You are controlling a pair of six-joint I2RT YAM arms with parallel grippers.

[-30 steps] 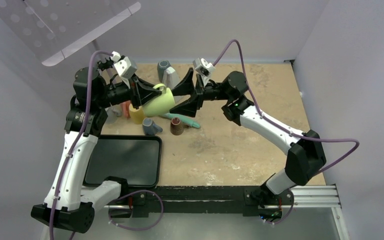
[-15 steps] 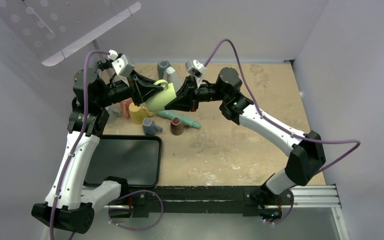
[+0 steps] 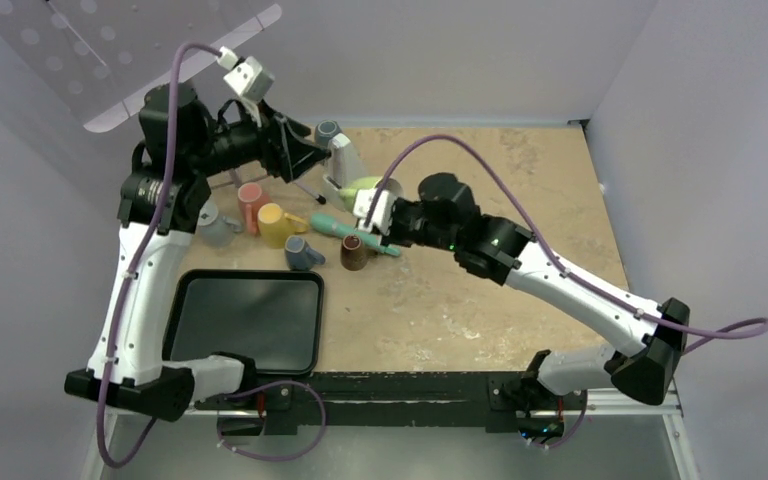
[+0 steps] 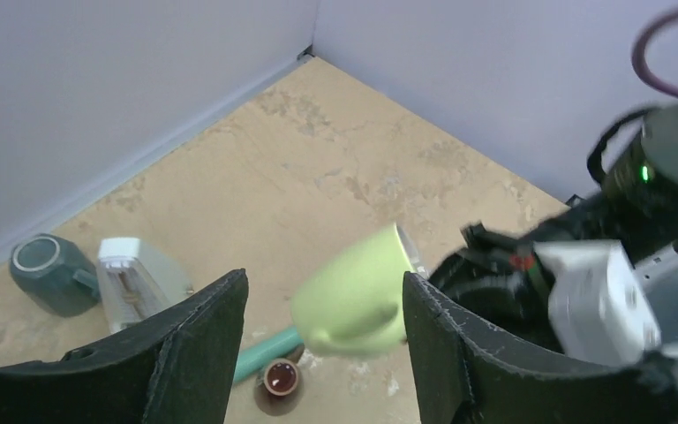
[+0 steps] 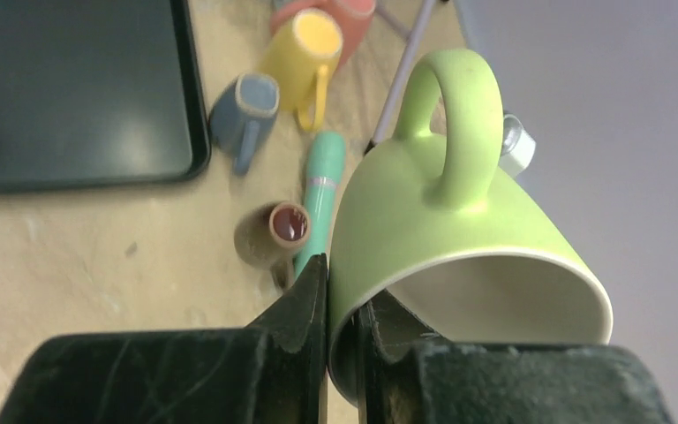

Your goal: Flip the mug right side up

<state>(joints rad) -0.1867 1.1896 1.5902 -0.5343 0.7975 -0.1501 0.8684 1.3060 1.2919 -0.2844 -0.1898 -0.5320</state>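
Observation:
My left gripper grabs the light green mug's rim across from my right gripper next, so the mug's base stays free to set upright.
The light green mug (image 5: pixel 441 221) hangs tilted above the table, handle (image 5: pixel 459 115) uppermost in the right wrist view and mouth facing the camera. My right gripper (image 5: pixel 342 300) is shut on its rim, one finger inside and one outside. From above, the mug (image 3: pixel 365 186) shows at the right gripper (image 3: pixel 374 208), near the table's back middle. My left gripper (image 3: pixel 305 158) is raised at the back left, open and holding nothing. In its own view, the left gripper (image 4: pixel 322 344) frames the mug (image 4: pixel 357 296), which sits farther off and apart from both fingers.
On the table under the mug lie a brown cup (image 3: pixel 355 252), a teal stick (image 3: pixel 345 228), a blue-grey mug (image 3: pixel 302 252), a yellow mug (image 3: pixel 272 222), a salmon mug (image 3: pixel 251 195) and a grey mug (image 3: pixel 215 225). A dark teal mug (image 3: pixel 328 130) and white object (image 3: pixel 343 160) stand at the back. A black tray (image 3: pixel 245 320) lies front left.
The right gripper closed on the mug's rim. The left gripper opened, let go of the mug and pulled up and back to the left. The right arm lowered the mug toward the table.

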